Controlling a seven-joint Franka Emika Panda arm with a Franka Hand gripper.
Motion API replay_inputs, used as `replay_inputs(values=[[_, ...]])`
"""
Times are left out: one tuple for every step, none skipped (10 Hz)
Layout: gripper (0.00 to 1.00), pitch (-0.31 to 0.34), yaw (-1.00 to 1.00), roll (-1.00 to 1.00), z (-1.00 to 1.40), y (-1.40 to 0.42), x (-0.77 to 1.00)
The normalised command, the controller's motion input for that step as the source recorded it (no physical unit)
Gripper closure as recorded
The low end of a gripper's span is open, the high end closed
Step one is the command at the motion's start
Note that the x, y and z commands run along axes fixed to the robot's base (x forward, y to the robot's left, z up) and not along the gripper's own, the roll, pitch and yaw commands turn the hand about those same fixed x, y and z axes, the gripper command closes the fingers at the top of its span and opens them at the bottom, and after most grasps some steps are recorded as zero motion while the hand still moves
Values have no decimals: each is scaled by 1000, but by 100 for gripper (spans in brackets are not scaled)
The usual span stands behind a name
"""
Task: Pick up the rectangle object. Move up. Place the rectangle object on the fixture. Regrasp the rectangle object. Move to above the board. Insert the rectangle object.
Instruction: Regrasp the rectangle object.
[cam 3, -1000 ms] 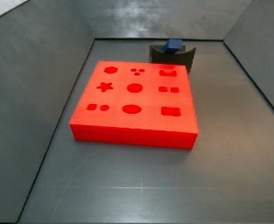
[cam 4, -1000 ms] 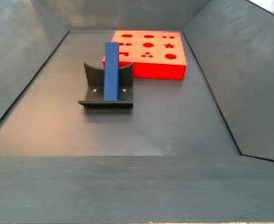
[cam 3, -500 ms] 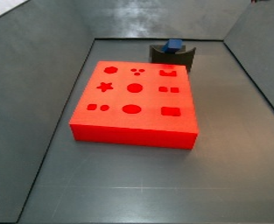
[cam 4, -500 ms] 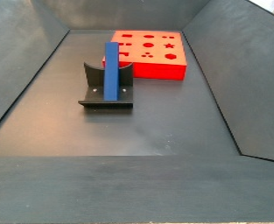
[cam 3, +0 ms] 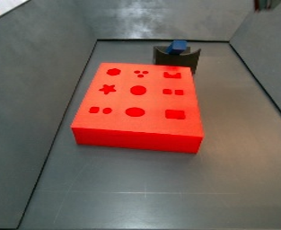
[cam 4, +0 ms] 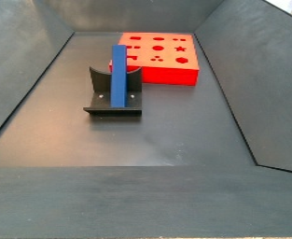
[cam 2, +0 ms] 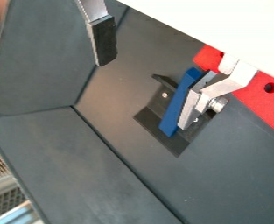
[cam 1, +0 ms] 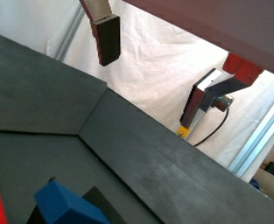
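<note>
I will next grab the blue rectangle object by its raised end (cam 3: 179,45), so its other end stays free to go into the board (cam 3: 139,103).
The blue rectangle object (cam 4: 118,75) lies on the dark fixture (cam 4: 111,108), leaning up along its bracket; from a side view only its end (cam 3: 176,46) shows above the fixture (cam 3: 179,60). The red-orange board (cam 3: 139,103) lies flat on the floor beside the fixture, and shows behind it in a side view (cam 4: 160,56). My gripper (cam 2: 151,74) is open and empty, high above the floor and off to the side of the bar (cam 2: 174,109). Its fingers (cam 2: 101,39) stand wide apart with nothing between them, as a wrist view (cam 1: 154,70) also shows.
Grey sloping walls enclose the dark floor (cam 4: 173,131) on all sides. A small dark part (cam 3: 265,4) shows at the upper edge in a side view. White cloth and a frame post (cam 1: 69,35) lie beyond the wall.
The bar, fixture and board have not moved. The small dark part at the upper edge of a side view shows a little more than before.
</note>
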Motion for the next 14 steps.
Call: replay_inputs(values=[[0,21,198,107,-1000,38,42],[0,-27,185,93,-1000,36,51],[0,-78,153,80,-1000,34,63],[0,-96,133,81,-1000,33,67],[0,-120,86,83,-1000,28,77],[0,-123,50,83,-1000,26,84],[0,-116,8,82,-1000,23,94],[0,-110,-8,81,-1000,20,100],[0,-75,-37,75,-975,14,109],[0,-58,-44,74,-862,13,103],[0,-25,-46,73,-646,6,89],[0,-4,-40,69,-491,2,85],[0,20,-23,68,-286,-1,86],[0,29,-11,72,-188,-1,81]])
